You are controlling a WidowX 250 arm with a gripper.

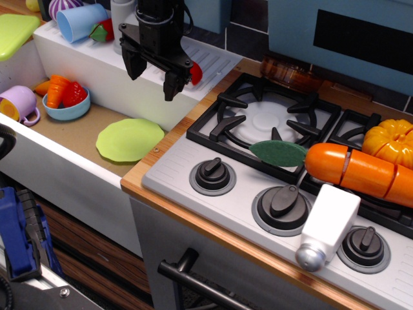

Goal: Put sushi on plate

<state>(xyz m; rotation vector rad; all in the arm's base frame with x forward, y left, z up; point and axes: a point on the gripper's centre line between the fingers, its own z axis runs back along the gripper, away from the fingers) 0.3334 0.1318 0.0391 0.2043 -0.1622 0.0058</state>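
Observation:
Next, my gripper takes hold of the sushi by its sides beneath the red top (196, 77) to set it on the light-green round plate (130, 139).
The light-green round plate (130, 139) lies flat on the sink floor, left of the stove. A small red piece, the sushi (196, 73), sits on the white drying rack (213, 59) behind the sink; only its red top shows. My black gripper (153, 84) hangs over the rack's front edge, above and behind the plate. Its jaws are open with nothing between them. The sushi sits just outside the right finger (173, 84), partly hidden by it.
A small blue bowl (66, 108) holding an orange carrot and a red toy, and a purple cup (19, 103), stand at the sink's left. A lime-green board (14, 32) and a blue cup (80, 22) are at the back. The stove (271, 123) carries a large orange toy (358, 169), a green leaf (279, 152) and a white shaker (326, 226).

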